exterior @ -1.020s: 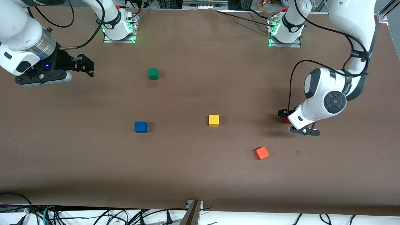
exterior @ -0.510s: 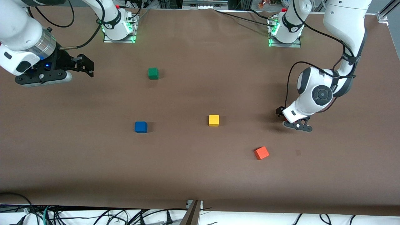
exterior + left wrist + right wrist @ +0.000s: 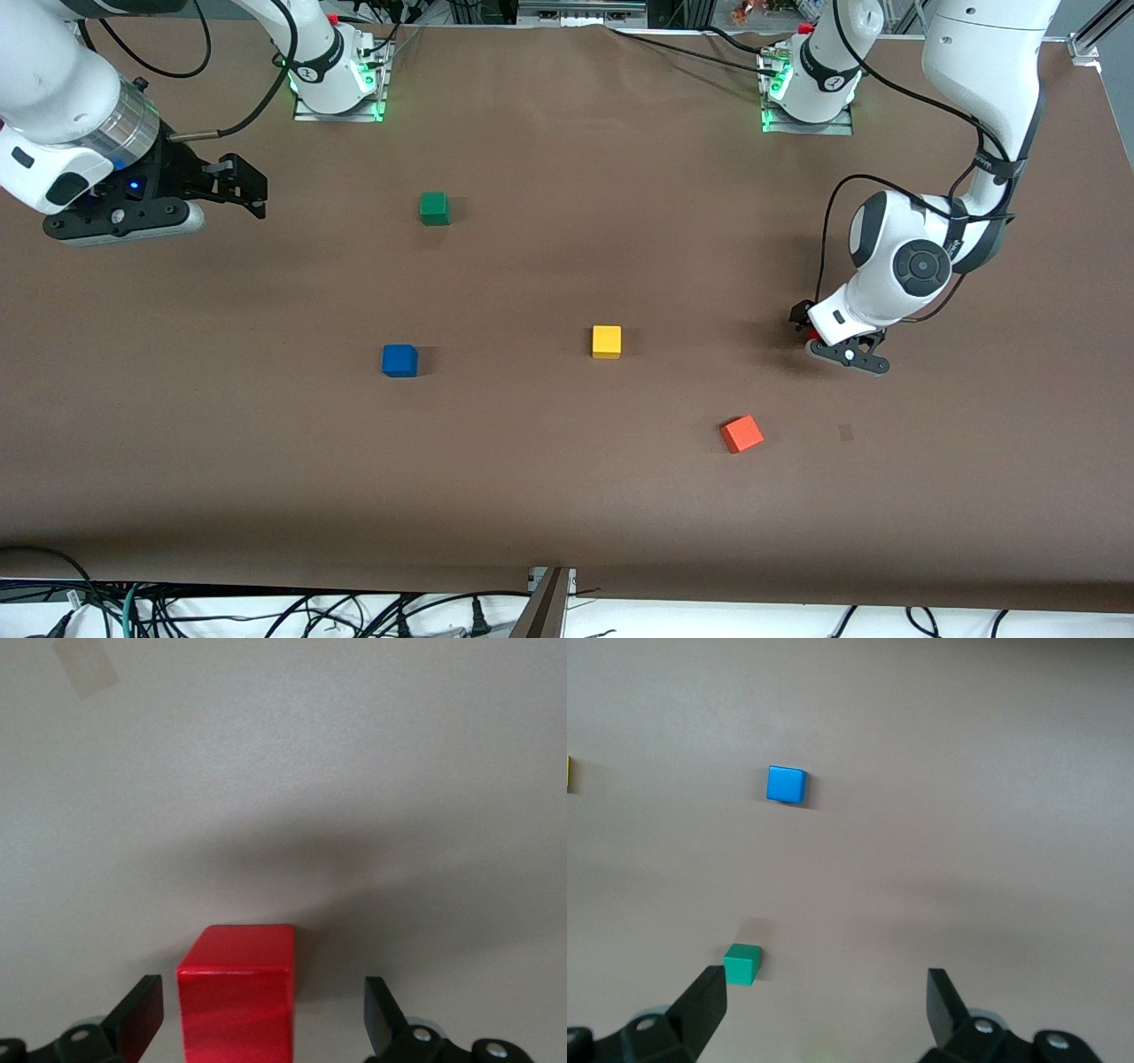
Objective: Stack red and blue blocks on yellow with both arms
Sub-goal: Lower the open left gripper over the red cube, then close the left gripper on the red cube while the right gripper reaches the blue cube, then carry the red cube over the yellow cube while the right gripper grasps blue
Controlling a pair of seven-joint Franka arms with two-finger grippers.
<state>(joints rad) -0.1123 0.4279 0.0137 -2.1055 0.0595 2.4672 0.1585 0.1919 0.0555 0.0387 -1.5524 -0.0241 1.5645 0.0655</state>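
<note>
I should pick up the red block (image 3: pixel 811 335) next with my left gripper, holding it by its opposite sides, and then the gripper can stack it on the yellow cube (image 3: pixel 607 341).
The red block (image 3: pixel 237 992) stands on the table between the fingers of my left gripper (image 3: pixel 261 1014), which is open with a gap on each side of the block. In the front view the left gripper (image 3: pixel 808 326) is low at the left arm's end of the table, and only a sliver of the red block (image 3: pixel 811 335) shows under it. The yellow cube (image 3: pixel 607 341) stands mid-table. The blue block (image 3: pixel 400 361) stands beside it toward the right arm's end and also shows in the right wrist view (image 3: pixel 787 784). My right gripper (image 3: pixel 250 188) waits open and empty, raised over the right arm's end.
A green cube (image 3: pixel 434 208) stands nearer the robots' bases than the blue block and shows in the right wrist view (image 3: pixel 742 964). An orange cube (image 3: pixel 741 434) lies nearer the front camera than the red block. A small tape patch (image 3: pixel 846 432) lies beside it.
The left arm's wrist and elbow have turned and shifted slightly while its gripper stays round the red block. The right arm and all the other cubes have not moved.
</note>
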